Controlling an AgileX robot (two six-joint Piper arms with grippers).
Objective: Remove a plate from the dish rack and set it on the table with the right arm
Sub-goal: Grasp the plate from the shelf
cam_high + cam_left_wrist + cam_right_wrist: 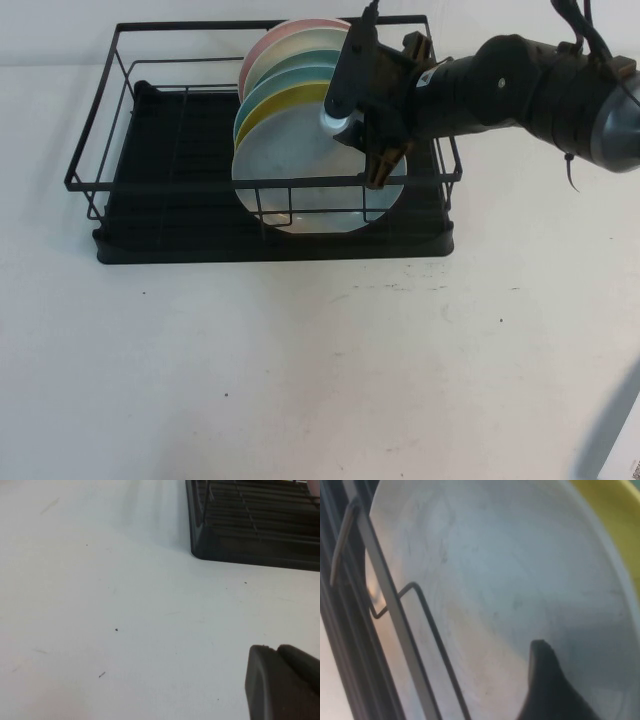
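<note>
The grey-blue plate has the right gripper's finger over it, beside its rim. The right gripper should close on the plate next.
The pale grey-blue plate stands on edge at the front of a row of plates in the black wire dish rack. My right gripper reaches down into the rack at the plate's right rim and looks open. One brownish finger lies in front of the plate's face; the other finger is hidden behind it. The plate still rests in the rack. My left gripper is shut and empty, low over the white table near a corner of the rack. It is out of the high view.
Behind the grey-blue plate stand a yellow plate, teal-rimmed plates and a pink one. The rack's front wire rail crosses the plate. The rack's left half holds nothing. White table stretches in front of the rack.
</note>
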